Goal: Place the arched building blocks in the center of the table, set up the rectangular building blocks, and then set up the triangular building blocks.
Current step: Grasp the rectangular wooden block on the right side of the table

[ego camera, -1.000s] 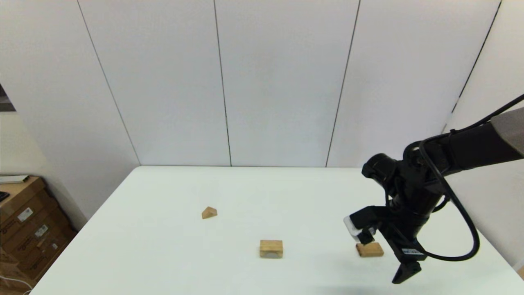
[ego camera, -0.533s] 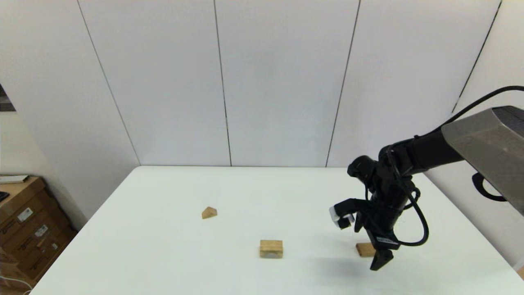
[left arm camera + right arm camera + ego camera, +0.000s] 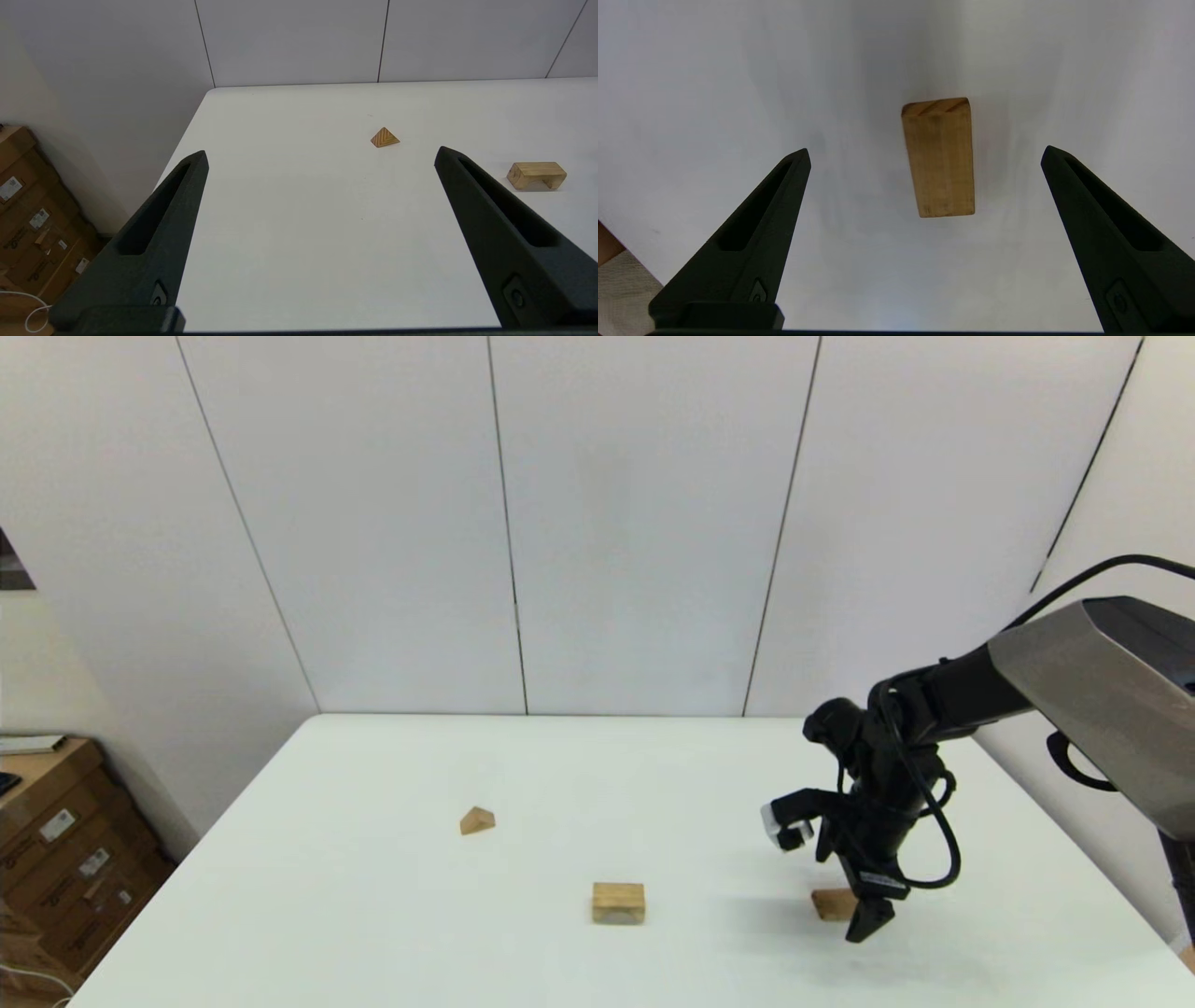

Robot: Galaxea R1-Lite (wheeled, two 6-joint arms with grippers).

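Observation:
My fingers are above and short of the rectangular block's top (image 3: 831,903) (image 3: 939,159). My right gripper needs to go lower before it closes.
The rectangular block (image 3: 829,903) lies flat at the right of the white table (image 3: 373,896). My right gripper (image 3: 857,922) hangs just above it and partly covers it. In the right wrist view the gripper (image 3: 925,150) is open, its fingers wide on either side of the slab (image 3: 938,156) and touching nothing. The arched block (image 3: 618,903) sits near the table's front middle, hollow face down. Farther back and left lies the triangular block (image 3: 477,820). My left gripper (image 3: 321,151) is open and empty, at the table's front, left of the middle, facing the triangular block (image 3: 384,137) and the arched block (image 3: 536,174).
Stacked cardboard boxes (image 3: 56,859) stand on the floor left of the table. White wall panels rise behind the far edge. The table's right edge runs close to my right arm.
My right arm has swung left and drawn in over the rectangular block, whose right end the gripper now covers. None of the blocks has moved.

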